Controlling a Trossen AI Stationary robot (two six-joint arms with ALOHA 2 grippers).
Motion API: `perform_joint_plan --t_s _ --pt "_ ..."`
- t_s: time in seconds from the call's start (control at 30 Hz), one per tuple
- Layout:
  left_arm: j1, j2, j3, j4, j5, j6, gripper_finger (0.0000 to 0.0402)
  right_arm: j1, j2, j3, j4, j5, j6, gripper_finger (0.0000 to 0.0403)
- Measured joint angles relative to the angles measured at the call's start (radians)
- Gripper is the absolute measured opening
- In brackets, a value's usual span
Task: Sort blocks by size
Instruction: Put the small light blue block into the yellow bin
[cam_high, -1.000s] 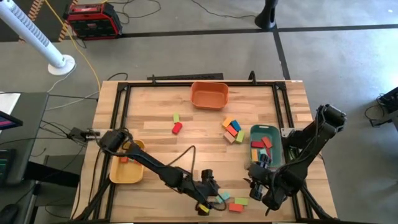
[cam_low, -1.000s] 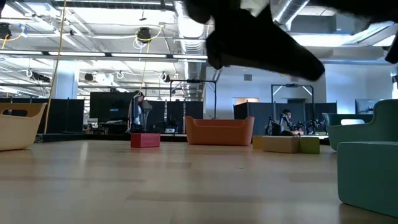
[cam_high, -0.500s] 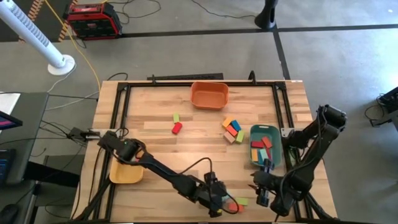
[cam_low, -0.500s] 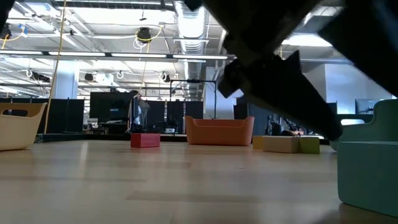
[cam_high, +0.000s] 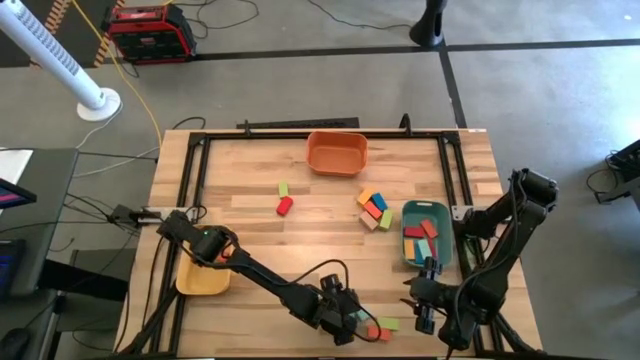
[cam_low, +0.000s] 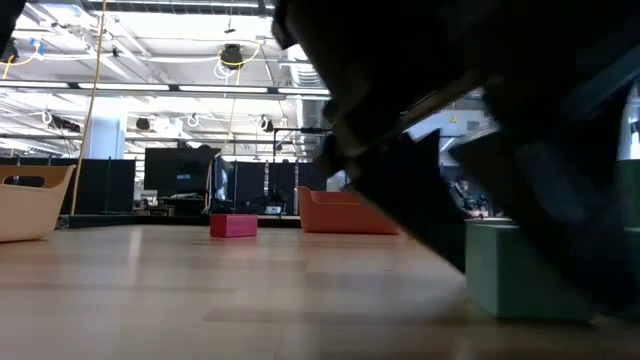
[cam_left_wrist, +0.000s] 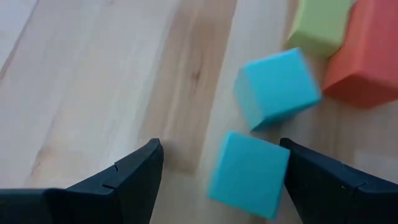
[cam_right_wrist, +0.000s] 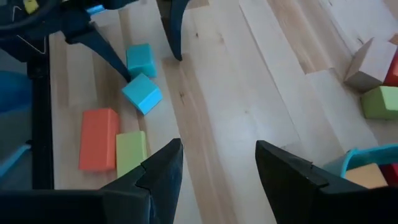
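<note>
The small blocks are to be sorted into the yellow tray (cam_high: 200, 280), so the robot's left gripper will next pick up the blue cube between its fingers by the cube's opposite sides.
Two blue cubes (cam_left_wrist: 249, 174) (cam_left_wrist: 277, 87), a green block (cam_left_wrist: 320, 25) and an orange-red bar (cam_left_wrist: 367, 56) lie flat on the table near its near edge. My left gripper (cam_high: 345, 320) is open and low over them. One blue cube lies between its fingers, close to one finger (cam_left_wrist: 317, 186). My right gripper (cam_high: 425, 302) is open and empty, to the right of these blocks. It sees them in its wrist view (cam_right_wrist: 142, 93). A further cluster of blocks (cam_high: 375, 208) lies mid-table. My left gripper has one finger (cam_left_wrist: 298, 174) right beside a side face of the nearer blue cube (cam_left_wrist: 277, 177); I cannot tell whether it touches. The cube lies on the table.
An orange tray (cam_high: 337, 152) stands at the far edge. A green tray (cam_high: 443, 215) with several blocks is at the right, and a yellow tray (cam_high: 195, 280) at the left. A red block (cam_high: 284, 205) and a small green block (cam_high: 284, 188) lie mid-table.
My left gripper has gone toward the table's right and near edges and now stands over the blue cubes. My right gripper has gone a little toward the near edge.
</note>
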Motion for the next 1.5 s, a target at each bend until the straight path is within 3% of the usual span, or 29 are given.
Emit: perform_joint_plan --t_s 0.27,0.67,0.93,1.23,1.5 --pt "0.0 0.0 0.0 -0.07 -0.003 0.045 0.0287 0.0 0.0 0.0 0.02 0.002 -0.019 0.023" --pt "0.0 -0.013 0.001 -0.151 -0.001 0.203 0.0135 -0.003 0.0 0.0 0.031 0.011 -0.021 0.023" --pt "0.0 -0.094 -0.003 -0.509 -0.089 0.215 0.0132 -0.006 0.0 0.0 0.038 0.086 -0.019 0.023" --pt "-0.049 -0.263 -0.003 -1.026 -0.234 0.035 0.0133 -0.043 0.0 0.0 0.04 0.104 -0.022 0.023" --pt "-0.12 -0.533 -0.122 -1.053 -0.281 -0.109 0.0134 -0.073 0.001 0.0 0.064 0.107 -0.066 0.023"
